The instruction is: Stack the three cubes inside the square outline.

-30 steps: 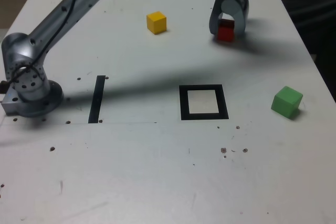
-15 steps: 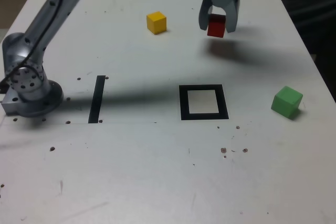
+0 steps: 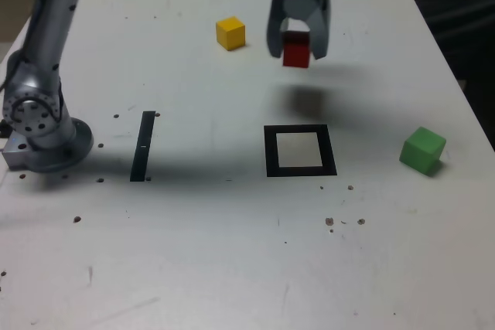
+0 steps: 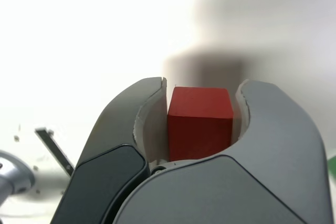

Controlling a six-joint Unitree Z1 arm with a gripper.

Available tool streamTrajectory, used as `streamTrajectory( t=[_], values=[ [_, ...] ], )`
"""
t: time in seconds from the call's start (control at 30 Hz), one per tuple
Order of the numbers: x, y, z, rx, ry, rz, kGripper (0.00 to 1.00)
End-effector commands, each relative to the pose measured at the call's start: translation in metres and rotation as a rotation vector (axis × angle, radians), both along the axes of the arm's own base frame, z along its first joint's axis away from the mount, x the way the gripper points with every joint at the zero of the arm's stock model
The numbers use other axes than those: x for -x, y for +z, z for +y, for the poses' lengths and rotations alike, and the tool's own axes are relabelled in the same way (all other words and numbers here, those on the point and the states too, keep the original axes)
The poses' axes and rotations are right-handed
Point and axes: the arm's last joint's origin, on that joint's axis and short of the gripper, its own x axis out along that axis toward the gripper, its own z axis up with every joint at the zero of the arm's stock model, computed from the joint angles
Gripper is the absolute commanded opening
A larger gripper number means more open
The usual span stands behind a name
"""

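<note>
My gripper should move the red cube (image 3: 295,49) toward the square outline (image 3: 300,151) before releasing it: the cube hangs high behind the outline in the exterior view.
My gripper (image 3: 296,50) is shut on the red cube (image 3: 295,49), holding it in the air above the table, behind the square outline (image 3: 300,151) in the exterior view. In the wrist view the red cube (image 4: 200,123) sits squeezed between the two grey fingers (image 4: 134,129). The yellow cube (image 3: 230,33) rests on the table at the exterior view's left of the gripper. The green cube (image 3: 423,149) lies at the exterior view's right of the outline. The outline's white centre holds nothing.
The arm's grey base (image 3: 39,133) stands at the exterior view's left edge. A narrow black strip (image 3: 143,146) lies on the table between the base and the outline. The table's right edge (image 3: 456,75) borders dark floor.
The gripper has lifted the red cube off the table and carried it toward the exterior view's left and nearer the outline. The yellow and green cubes have not moved.
</note>
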Motion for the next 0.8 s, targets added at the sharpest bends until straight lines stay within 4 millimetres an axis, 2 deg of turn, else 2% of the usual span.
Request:
streamTrajectory(
  t=[0.0,0.23,0.57,0.77],
  values=[
    [0.006,0.004,-0.008,0.0,0.004,-0.02,0.32],
    [0.022,-0.001,-0.045,0.013,0.01,-0.015,0.32],
    [0.02,-0.011,-0.094,0.012,0.02,-0.021,0.32],
    [0.017,-0.026,-0.105,0.019,0.067,-0.037,0.32]
  ],
)
